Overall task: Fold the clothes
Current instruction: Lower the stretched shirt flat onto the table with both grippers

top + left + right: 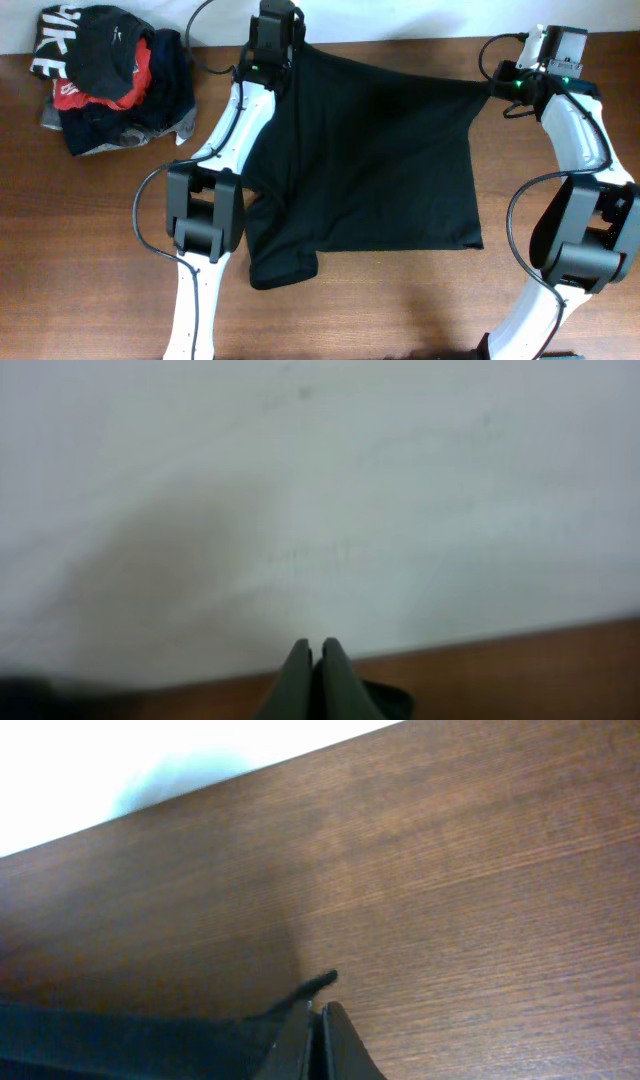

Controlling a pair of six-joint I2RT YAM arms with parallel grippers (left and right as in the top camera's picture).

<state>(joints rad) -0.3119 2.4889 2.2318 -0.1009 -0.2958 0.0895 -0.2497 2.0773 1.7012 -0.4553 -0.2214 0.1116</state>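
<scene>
My right gripper opens next, since the T-shirt's corner it holds would land spread on the tabletop, with wood around it.
The black T-shirt point(370, 160) lies spread over the middle of the table, one sleeve pointing toward the near edge at the lower left. Its far edge is drawn taut between my two grippers. My left gripper point(272, 58) is shut on the far left part of the cloth. In the left wrist view its fingertips point(312, 650) are pressed together, with a bit of dark cloth point(392, 700) just behind them. My right gripper point(497, 85) is shut on the far right corner. In the right wrist view a tip of black fabric point(322, 982) sticks out past its closed gripper point(318, 1010).
A pile of other garments point(110, 80), black, red, navy and grey, sits at the far left corner. Bare wooden table point(400, 300) shows in front of the shirt. A white wall point(320, 480) rises just beyond the far edge.
</scene>
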